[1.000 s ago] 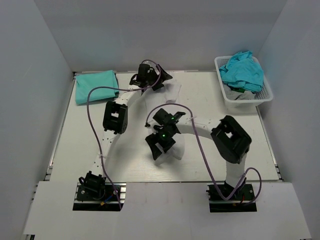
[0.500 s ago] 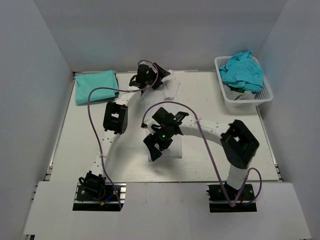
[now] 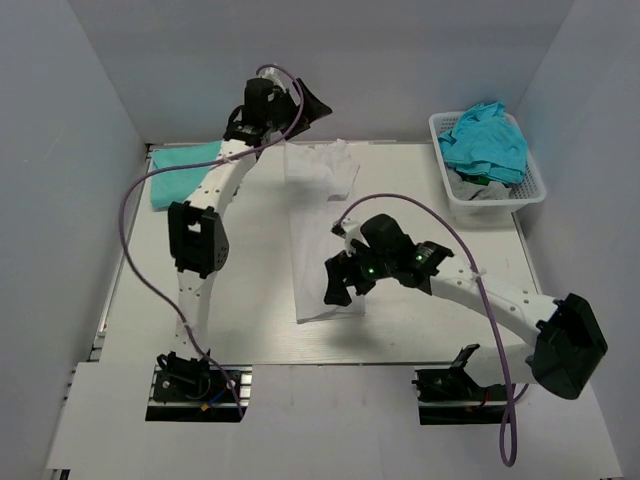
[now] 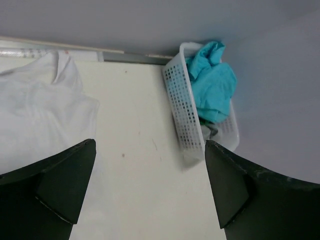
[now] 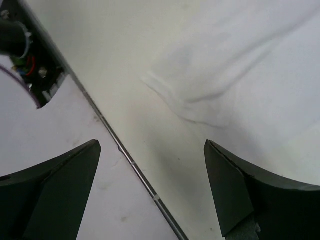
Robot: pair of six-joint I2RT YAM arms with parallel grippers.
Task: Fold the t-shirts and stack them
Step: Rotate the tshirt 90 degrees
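Observation:
The white t-shirt's near-end corner, on the folded teal t-shirt's side, needs to be grabbed by my left gripper next. Then I will fold that corner toward the white t-shirt's far end.
A white t-shirt (image 3: 322, 240) lies flat as a long strip on the table, running from the far edge toward the near edge. My left gripper (image 3: 308, 106) is open and empty, raised above the shirt's far end; the left wrist view shows the shirt (image 4: 40, 110) at its left. My right gripper (image 3: 336, 288) is open and empty, just above the shirt's near end; the right wrist view shows the wrinkled cloth (image 5: 240, 65). A folded teal t-shirt (image 3: 180, 170) lies at the far left, partly behind my left arm. More teal t-shirts (image 3: 485, 140) are heaped in the basket.
The white lattice basket (image 3: 497, 198) stands at the far right, also in the left wrist view (image 4: 187, 115). The table's near edge rail (image 5: 130, 160) runs under my right gripper. Grey walls enclose the table on three sides.
My left gripper has risen and moved back and left off the shirt's far end. My right arm has swung its elbow out to the right. The white shirt now lies stretched out.

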